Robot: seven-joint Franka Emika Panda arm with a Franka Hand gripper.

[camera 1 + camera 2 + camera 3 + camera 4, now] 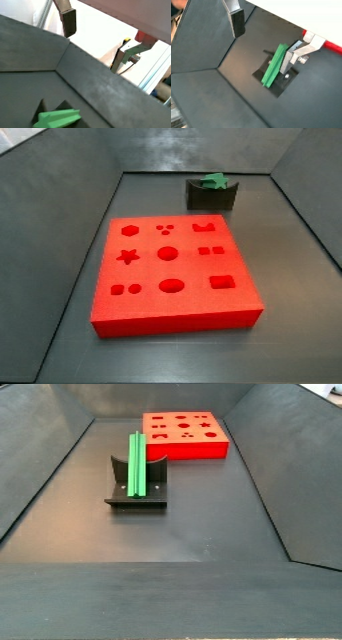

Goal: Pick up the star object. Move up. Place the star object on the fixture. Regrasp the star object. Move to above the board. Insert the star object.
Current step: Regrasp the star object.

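The gripper grips the green star object by its upper end [214, 176] next, in order to insert the star object into the board's star-shaped hole.
The bright green star object [136, 459] lies across the notch of the dark fixture [138, 489], one end jutting past it. It also shows on the fixture [211, 196] at the back of the bin as a green star object [210, 181]. My gripper [262, 41] is open and high above. The star object [274, 65] lies far below, close to one finger [288, 59] in the picture. Nothing sits between the pads. In a wrist view the gripper [95, 42] hangs over pale background, with the star object [59, 118] low in the frame. The gripper is out of both side views.
The red board [170, 268] with its shaped holes lies flat on the bin floor, a gap apart from the fixture. It appears at the far end as the board [187, 434] in a side view. Sloped dark grey walls [54, 474] surround the floor.
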